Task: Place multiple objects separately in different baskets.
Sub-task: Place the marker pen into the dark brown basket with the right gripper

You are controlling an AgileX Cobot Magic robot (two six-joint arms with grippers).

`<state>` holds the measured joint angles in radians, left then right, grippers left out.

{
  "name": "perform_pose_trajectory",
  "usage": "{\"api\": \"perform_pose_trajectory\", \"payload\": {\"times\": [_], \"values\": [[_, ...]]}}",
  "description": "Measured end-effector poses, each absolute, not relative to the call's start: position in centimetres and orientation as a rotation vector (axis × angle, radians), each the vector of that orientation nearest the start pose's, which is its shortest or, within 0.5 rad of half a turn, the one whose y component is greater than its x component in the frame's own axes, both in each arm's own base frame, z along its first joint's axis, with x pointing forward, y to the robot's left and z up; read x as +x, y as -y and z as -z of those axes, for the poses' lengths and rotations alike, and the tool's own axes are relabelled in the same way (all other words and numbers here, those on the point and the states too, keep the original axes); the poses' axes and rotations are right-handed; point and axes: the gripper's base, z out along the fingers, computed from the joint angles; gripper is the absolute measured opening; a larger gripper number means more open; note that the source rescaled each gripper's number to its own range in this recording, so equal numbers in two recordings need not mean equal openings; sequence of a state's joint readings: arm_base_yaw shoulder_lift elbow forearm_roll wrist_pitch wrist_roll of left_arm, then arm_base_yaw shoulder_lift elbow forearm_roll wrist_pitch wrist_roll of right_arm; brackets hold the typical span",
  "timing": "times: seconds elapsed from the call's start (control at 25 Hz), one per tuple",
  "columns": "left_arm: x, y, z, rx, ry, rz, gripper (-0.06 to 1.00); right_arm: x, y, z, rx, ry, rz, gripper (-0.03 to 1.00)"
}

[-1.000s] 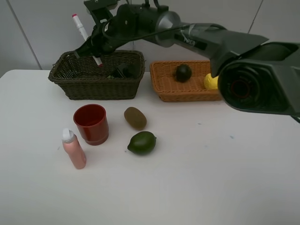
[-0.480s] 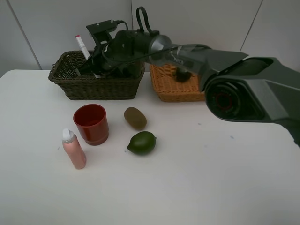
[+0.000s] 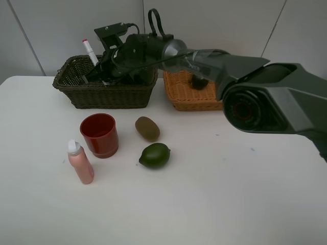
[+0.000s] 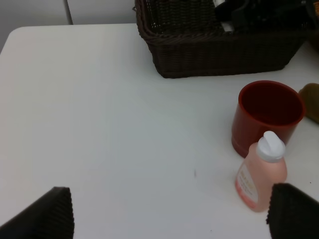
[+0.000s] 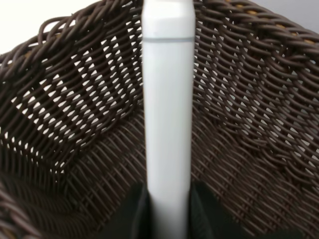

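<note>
I should open my right gripper. The lower end of the white marker is inside the basket's rim.
My right gripper (image 3: 102,69) reaches across into the dark olive-brown basket (image 3: 76,94) and is shut on the white marker (image 3: 90,51), whose red cap sticks up above the rim. The right wrist view shows the marker (image 5: 167,109) upright between the fingers (image 5: 133,211) against the basket wall (image 5: 75,124). On the table stand the red cup (image 3: 98,133) and the pink spray bottle (image 3: 80,162), with the kiwi (image 3: 147,128) and the lime (image 3: 154,154) beside them. My left gripper (image 4: 169,219) hangs open above the table, short of the spray bottle (image 4: 261,172) and cup (image 4: 269,112).
The orange-tan basket (image 3: 181,97) stands right of the dark one, and the right arm covers its back and right end. A dark round fruit (image 3: 198,81) shows partly inside it. A grey wall runs behind both baskets. The left arm does not show in the exterior view.
The right arm has come down, lowering the marker from above the dark basket into it. In the last half second it has barely moved.
</note>
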<state>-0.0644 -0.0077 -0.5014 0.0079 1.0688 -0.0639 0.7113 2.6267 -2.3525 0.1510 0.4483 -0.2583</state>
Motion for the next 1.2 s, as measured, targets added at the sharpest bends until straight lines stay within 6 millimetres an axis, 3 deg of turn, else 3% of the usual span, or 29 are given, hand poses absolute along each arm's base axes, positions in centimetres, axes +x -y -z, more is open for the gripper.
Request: {"api": "perform_pose_trajectory", "payload": {"times": [0.2,0.28,0.36,0.48,0.6,0.96,1.2], "values": [[-0.7,-0.1,-27.7,0.0,-2.044,0.071,1.0,44.1,-38.8,-14.9,-0.943,-2.036,-0.398,0.0],[-0.7,-0.1,-27.7,0.0,-2.044,0.071,1.0,44.1,-38.8,-14.8,-0.95,-2.048,-0.396,0.06],[-0.7,-0.1,-27.7,0.0,-2.044,0.071,1.0,44.0,-38.8,-14.8,-0.953,-2.053,-0.395,0.24],[-0.7,-0.1,-27.7,0.0,-2.044,0.071,1.0,44.0,-38.8,-14.7,-0.953,-2.056,-0.396,0.72],[-0.7,-0.1,-27.7,0.0,-2.044,0.071,1.0,44.1,-38.8,-14.9,-0.944,-2.046,-0.398,0.93],[-0.7,-0.1,-27.7,0.0,-2.044,0.071,1.0,44.1,-38.8,-14.9,-0.941,-2.045,-0.4,0.99],[-0.7,-0.1,-27.7,0.0,-2.044,0.071,1.0,43.8,-38.5,-16.3,-0.979,-2.047,-0.364,1.0]]}}
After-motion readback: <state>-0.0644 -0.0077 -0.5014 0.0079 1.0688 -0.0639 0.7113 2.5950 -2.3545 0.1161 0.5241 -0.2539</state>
